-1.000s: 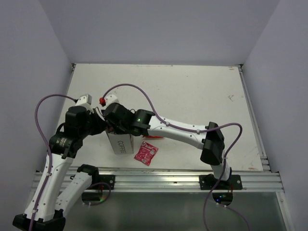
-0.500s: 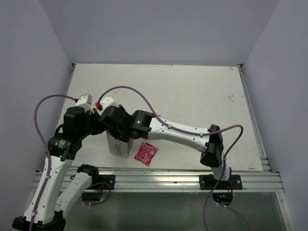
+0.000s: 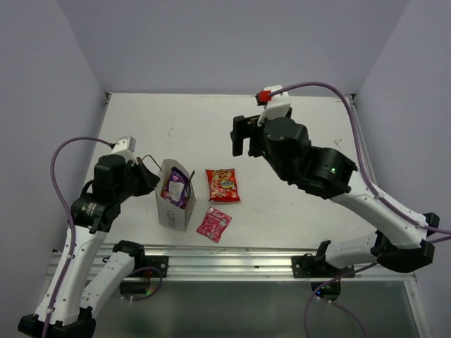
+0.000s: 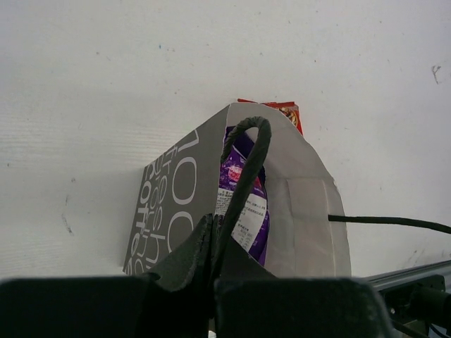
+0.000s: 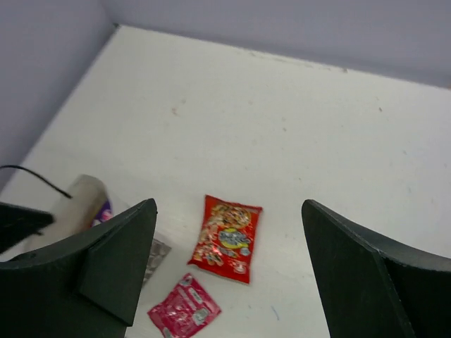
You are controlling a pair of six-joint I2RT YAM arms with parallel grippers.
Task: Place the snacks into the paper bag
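Observation:
I will grab the red chip bag (image 3: 225, 201) by its middle with my right gripper next. The chip bag will then bunch up between the fingers and fit through the paper bag's (image 3: 173, 210) narrow opening.
The paper bag (image 3: 173, 210) stands upright at the near left of the table, its mouth open. A purple packet (image 3: 175, 186) sticks up inside it, seen close in the left wrist view (image 4: 244, 204). My left gripper (image 3: 146, 177) is shut on the bag's dark cord handle (image 4: 248, 158). A red chip bag (image 3: 223, 184) lies flat just right of the paper bag, and a pink-red sachet (image 3: 213, 224) lies nearer the front. My right gripper (image 3: 246, 136) hangs open and empty, high over the table's middle, with the red chip bag (image 5: 227, 239) and sachet (image 5: 184, 310) far below it.
A metal rail (image 3: 232, 260) runs along the near edge of the table. Grey walls close in the left, back and right sides. The bag's second cord handle (image 4: 387, 221) trails off to the right, and purple cables loop above both arms.
My right arm has pulled away from the bag's mouth, up and to the right, and its jaws have opened. The purple packet now sits in the bag. The left gripper has kept its hold.

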